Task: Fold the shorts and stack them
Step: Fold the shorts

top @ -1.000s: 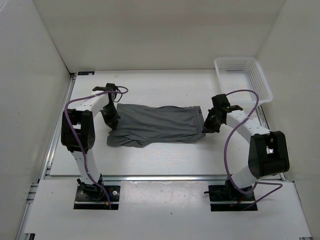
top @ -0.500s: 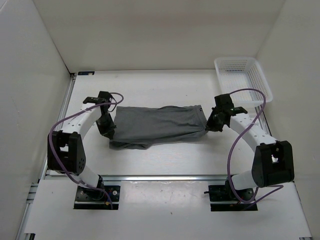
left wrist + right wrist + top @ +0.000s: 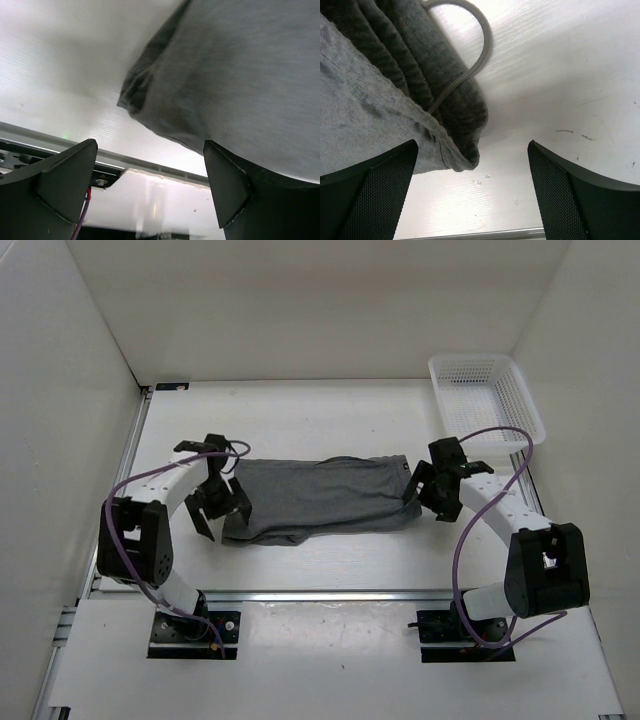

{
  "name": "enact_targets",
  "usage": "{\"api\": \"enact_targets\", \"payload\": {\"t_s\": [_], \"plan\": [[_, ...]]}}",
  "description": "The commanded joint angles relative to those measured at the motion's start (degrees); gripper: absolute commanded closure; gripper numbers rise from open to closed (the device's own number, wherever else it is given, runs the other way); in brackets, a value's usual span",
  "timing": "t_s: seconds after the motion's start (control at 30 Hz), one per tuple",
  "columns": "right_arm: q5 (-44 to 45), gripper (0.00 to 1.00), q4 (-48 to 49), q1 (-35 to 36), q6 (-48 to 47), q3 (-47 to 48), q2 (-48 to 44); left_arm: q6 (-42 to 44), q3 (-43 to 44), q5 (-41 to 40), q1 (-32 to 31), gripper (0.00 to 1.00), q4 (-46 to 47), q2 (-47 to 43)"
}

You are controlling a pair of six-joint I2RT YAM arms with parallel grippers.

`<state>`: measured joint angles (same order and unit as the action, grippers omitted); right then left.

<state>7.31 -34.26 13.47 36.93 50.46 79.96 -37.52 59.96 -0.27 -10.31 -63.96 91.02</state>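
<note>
My right gripper grabs the grey shorts (image 3: 320, 495) next by the waistband's near corner, beside the drawcord, to fold the waistband over toward the leg hems.
The grey shorts (image 3: 320, 495) lie folded lengthwise as a long band across the middle of the table. My left gripper (image 3: 218, 505) stands open at the band's left end, its fingers spread above the leg hems (image 3: 150, 95). At the right end my right gripper (image 3: 438, 490) is open beside the waistband (image 3: 455, 105), whose drawcord (image 3: 480, 50) loops onto the table. Nothing is between either pair of jaws. The shorts rest flat, with the lower left corner sagging toward the table's near edge.
A white mesh basket (image 3: 487, 398) stands at the back right corner of the table. White walls close in the left, back and right sides. An aluminium rail (image 3: 330, 595) runs along the table's near edge, with both arm bases in front of it.
Both grippers have opened and let go of the shorts' ends. The shorts have dropped flat on the table, and both grippers have shifted slightly toward the near edge.
</note>
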Motion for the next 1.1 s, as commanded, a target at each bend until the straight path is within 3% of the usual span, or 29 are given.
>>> {"api": "enact_targets", "payload": {"t_s": [0.0,0.17,0.5,0.6,1.0,1.03,1.07], "plan": [[2.01,0.05,-0.98,-0.29,-0.80,2.80,-0.95,0.42,8.82,-3.76,0.72,0.00,-3.61,-5.76],[-0.27,0.04,-0.98,-0.29,-1.33,5.61,1.68,2.19,12.36,-5.26,3.19,0.01,-2.66,-4.28],[-6.25,0.00,0.33,-2.39,-3.88,7.90,10.47,3.94,18.08,-2.99,4.59,0.04,5.86,12.58],[-9.68,0.19,2.35,-3.98,-4.50,5.36,9.87,4.56,16.15,0.97,6.61,0.05,8.41,15.06],[-15.75,0.22,10.18,-5.21,0.07,-0.97,15.22,4.56,11.15,3.61,7.23,0.07,12.72,19.02],[-15.75,0.23,10.18,-5.21,0.60,-0.97,15.22,4.56,11.14,3.61,7.23,0.07,12.72,19.02],[-15.75,0.31,10.18,-5.21,0.60,-0.97,14.70,4.56,11.14,3.61,7.23,0.07,13.33,19.71]]}}
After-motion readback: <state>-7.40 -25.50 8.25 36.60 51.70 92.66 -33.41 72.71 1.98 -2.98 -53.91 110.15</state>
